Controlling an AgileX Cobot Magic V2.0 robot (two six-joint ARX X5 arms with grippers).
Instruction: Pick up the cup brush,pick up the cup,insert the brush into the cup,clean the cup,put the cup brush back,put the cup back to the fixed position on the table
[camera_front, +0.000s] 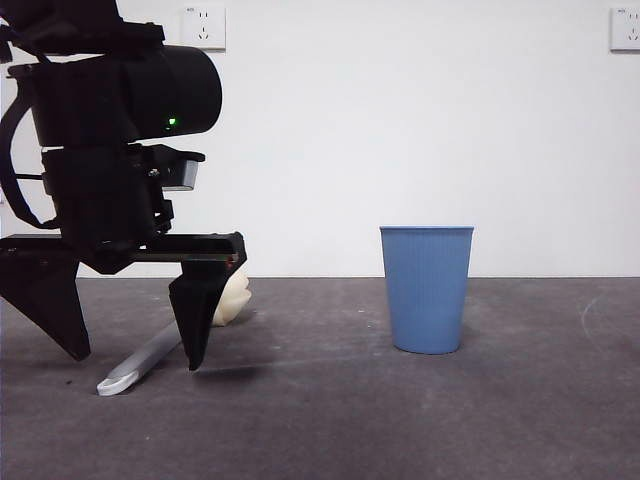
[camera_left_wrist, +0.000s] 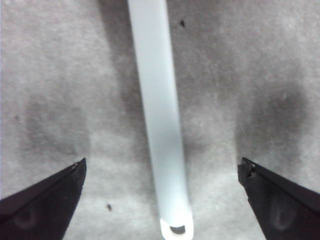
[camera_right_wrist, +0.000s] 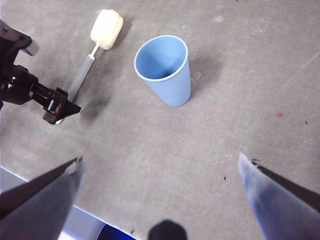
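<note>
I will grab the brush's grey handle with my left gripper next. The brush's cream sponge head (camera_front: 234, 298) then stays free to scrub inside the cup (camera_front: 427, 290).
The cup brush (camera_front: 145, 362) lies flat on the table (camera_front: 400, 420) at the left, its cream sponge head (camera_front: 232, 297) pointing toward the back. My left gripper (camera_front: 135, 360) is open and low over the grey handle (camera_left_wrist: 160, 125), one jaw on each side, neither touching it. The handle's end shows between the jaws in the left wrist view. The blue ribbed cup (camera_front: 427, 290) stands upright to the right, empty (camera_right_wrist: 165, 70). My right gripper (camera_right_wrist: 160, 162) is open, high above the table with nothing in it, looking down on the cup, the brush (camera_right_wrist: 82, 75) and the left gripper (camera_right_wrist: 52, 102).
A white wall with two sockets (camera_front: 204, 27) closes the back. The table's front edge (camera_right_wrist: 35, 182) shows in the right wrist view. Bare table lies between the brush and the cup and to the right of the cup.
</note>
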